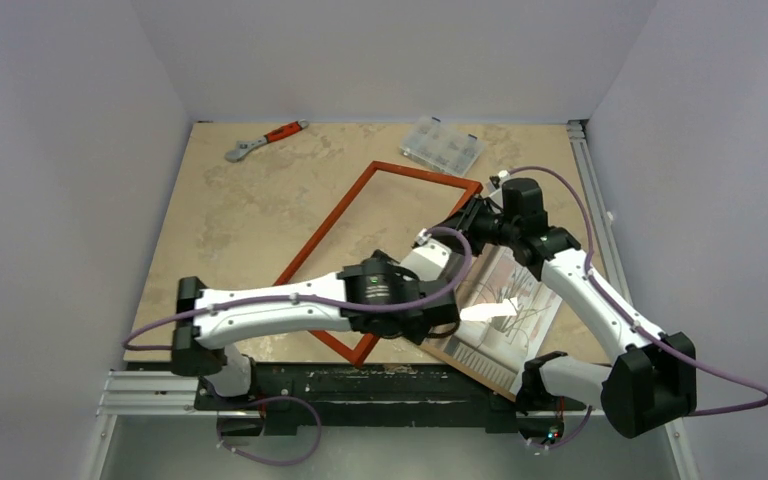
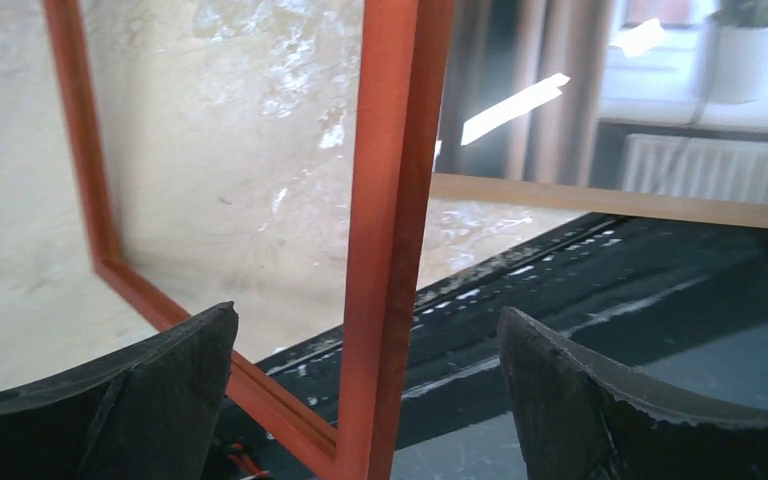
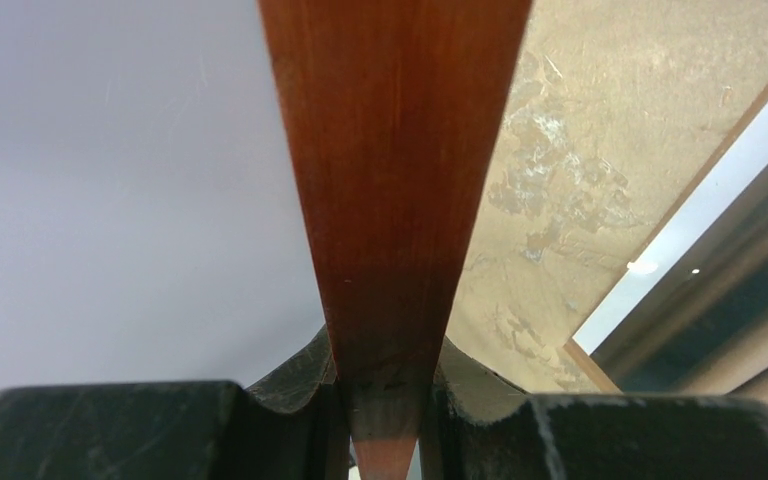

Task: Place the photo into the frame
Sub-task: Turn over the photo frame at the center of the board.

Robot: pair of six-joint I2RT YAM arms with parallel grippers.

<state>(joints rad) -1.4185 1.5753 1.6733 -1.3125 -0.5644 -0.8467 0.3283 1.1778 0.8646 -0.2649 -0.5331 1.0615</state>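
My left gripper grips the frame by its long side (image 2: pixel 378 300) beside the photo next, so it can turn the frame over.
The red-orange frame (image 1: pixel 326 224) lies slanted across the table, its near corner over the black base rail. My right gripper (image 1: pixel 465 215) is shut on the frame's right long side near the far corner. In the right wrist view the rail (image 3: pixel 395 200) is pinched between both pads, at the gripper (image 3: pixel 385 385). My left gripper (image 1: pixel 438 322) is open at the frame's near end. In the left wrist view the rail (image 2: pixel 390 250) stands between the spread fingers (image 2: pixel 160 390) without touching them. The photo (image 1: pixel 510 305), picture side up, rests on a brown backing board (image 1: pixel 480 365) right of the frame; the left wrist view shows the photo (image 2: pixel 660 100) too.
A red-handled wrench (image 1: pixel 265 140) and a clear plastic parts box (image 1: pixel 442 145) lie at the table's far edge. The black base rail (image 1: pixel 380 385) runs along the near edge. A metal rail (image 1: pixel 590 190) lines the right side. Walls close in on three sides.
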